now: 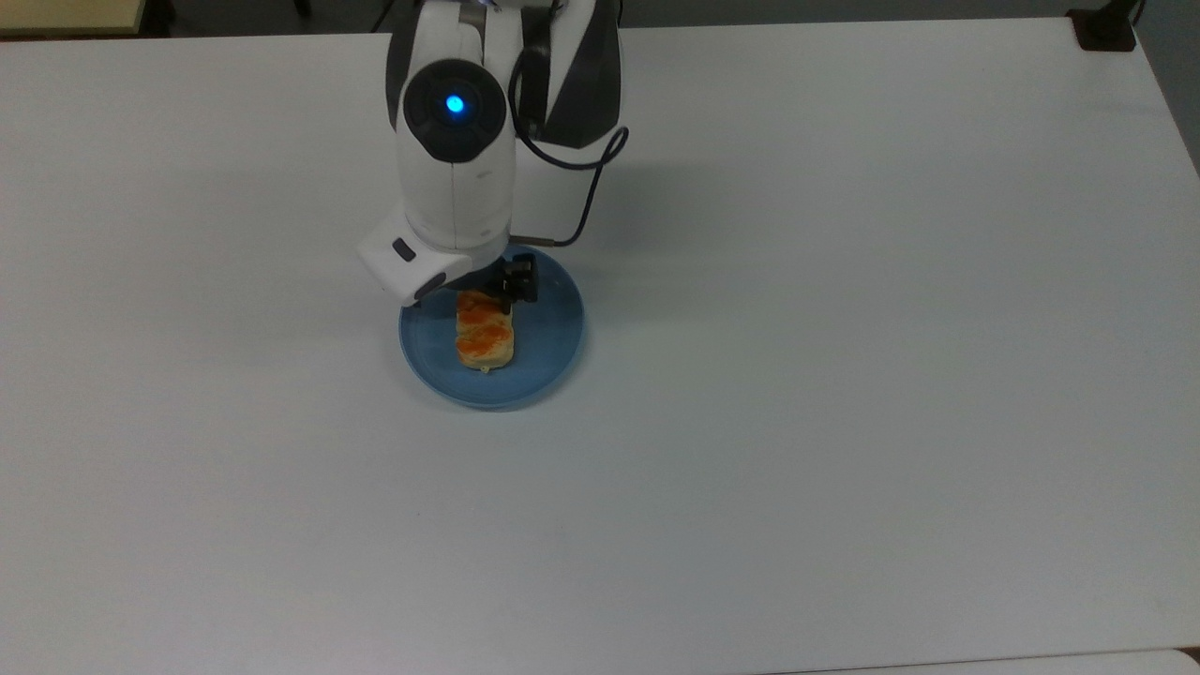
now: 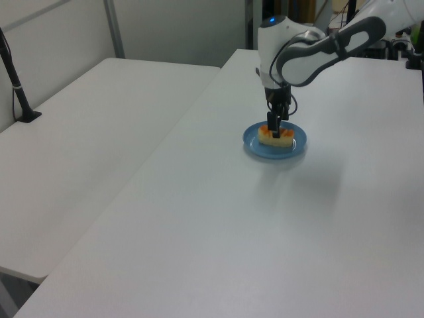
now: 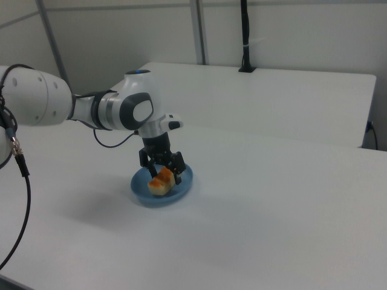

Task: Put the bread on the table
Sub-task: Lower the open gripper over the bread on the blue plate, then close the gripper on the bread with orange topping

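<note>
The robot's gripper will next move the bread from the blue plate onto the tabletop, and it will grab the bread by its orange-patched top [image 2: 285, 132] for that.
The bread [image 1: 485, 339], a tan loaf with orange patches, lies on a round blue plate [image 1: 551, 328] near the middle of the white table [image 1: 844, 375]. My gripper [image 1: 480, 298] is down over the loaf's middle, open, with one dark finger on each side of it. In the right view the fingers [image 3: 179, 165] straddle the bread [image 3: 161, 180] just above the plate [image 3: 184, 181]. In the left view the gripper [image 2: 275, 128] stands upright over the bread [image 2: 278, 138]. The white hand hides the loaf's near end in the top view.
A black clamp [image 1: 1106, 33] sits at the table's far right corner in the top view. A second white table [image 2: 86, 132] adjoins on the left view's left, with a black post [image 2: 16, 79]. The arm's black cable [image 1: 586, 202] loops beside the wrist.
</note>
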### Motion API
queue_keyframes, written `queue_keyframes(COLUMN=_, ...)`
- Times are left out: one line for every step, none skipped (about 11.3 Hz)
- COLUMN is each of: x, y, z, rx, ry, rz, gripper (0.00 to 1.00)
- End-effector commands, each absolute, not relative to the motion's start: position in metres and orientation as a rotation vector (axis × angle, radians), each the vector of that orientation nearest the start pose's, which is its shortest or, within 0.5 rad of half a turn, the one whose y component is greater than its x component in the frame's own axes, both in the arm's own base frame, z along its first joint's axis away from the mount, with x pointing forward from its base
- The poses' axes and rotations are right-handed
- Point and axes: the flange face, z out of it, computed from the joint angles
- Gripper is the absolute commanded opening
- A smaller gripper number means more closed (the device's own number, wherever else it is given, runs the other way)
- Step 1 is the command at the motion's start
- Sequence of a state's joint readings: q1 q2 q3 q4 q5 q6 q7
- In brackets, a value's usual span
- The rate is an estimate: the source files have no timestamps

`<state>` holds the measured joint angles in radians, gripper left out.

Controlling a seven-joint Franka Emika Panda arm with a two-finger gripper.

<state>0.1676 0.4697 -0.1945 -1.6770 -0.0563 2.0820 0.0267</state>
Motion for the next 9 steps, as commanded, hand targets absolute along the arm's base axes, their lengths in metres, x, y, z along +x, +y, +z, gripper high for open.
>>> queue_keyframes(x=0.668, y=0.005, z=0.316, rx=-3.271, ry=0.092, rz=0.030, gripper=1.00)
queue_keyframes(x=0.668, y=0.007, z=0.316, rx=-3.271, ry=0.090, rz=0.032, gripper=0.90)
queue_keyframes(x=0.667, y=0.007, z=0.318, rx=-3.271, ry=0.091, rz=0.037, gripper=0.79)
queue_keyframes(x=0.666, y=0.006, z=0.323, rx=-3.270, ry=0.095, rz=0.035, gripper=0.66)
queue_keyframes(x=0.666, y=0.004, z=0.332, rx=-3.267, ry=0.090, rz=0.029, gripper=0.48)
queue_keyframes(x=0.664, y=0.003, z=0.341, rx=-3.265, ry=0.088, rz=0.032, gripper=0.35)
queue_keyframes(x=0.663, y=0.004, z=0.355, rx=-3.255, ry=0.095, rz=0.031, gripper=0.33)
queue_keyframes(x=0.659, y=0.004, z=0.375, rx=-3.243, ry=0.104, rz=0.025, gripper=0.33)
queue_keyframes(x=0.655, y=0.005, z=0.406, rx=-3.230, ry=0.105, rz=0.014, gripper=0.33)
